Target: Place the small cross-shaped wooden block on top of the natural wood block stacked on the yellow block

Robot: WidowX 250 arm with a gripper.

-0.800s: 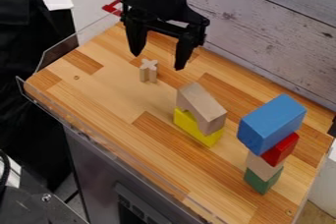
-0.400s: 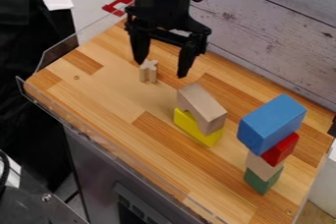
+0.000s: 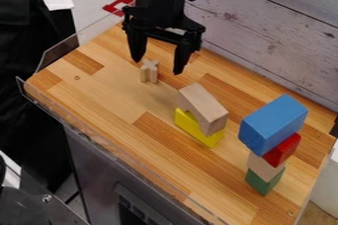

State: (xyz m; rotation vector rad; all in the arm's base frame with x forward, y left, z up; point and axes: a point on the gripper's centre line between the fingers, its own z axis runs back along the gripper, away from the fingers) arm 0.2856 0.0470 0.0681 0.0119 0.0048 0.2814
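My gripper picks up the small natural wood block by its opposite upright sides next, to lift it off the wooden table.
My gripper (image 3: pixel 157 67) hangs over the back left of the wooden table, open, with nothing held between its fingers. Nearest to it is a small cross-shaped wooden block (image 3: pixel 149 71), standing upright just below its left fingertip; whether they touch I cannot tell. Toward the middle, a plain wooden block (image 3: pixel 203 109) rests at a tilt on a yellow block (image 3: pixel 197 129). At the right stands a stack: a large blue block (image 3: pixel 273 125) on top, a red block (image 3: pixel 282 150) beneath it, then a plain wooden block (image 3: pixel 265 168), and a green block (image 3: pixel 264 182) at the bottom.
The wooden table (image 3: pixel 104 87) has clear plastic guards (image 3: pixel 78 44) along its left and front edges. A whitewashed plank wall (image 3: pixel 271 31) rises behind it. A red bracket (image 3: pixel 118 5) sits at the back left corner.
The gripper first came down and slightly right, then moved back a little to the left. It stays open. The blocks have not moved.
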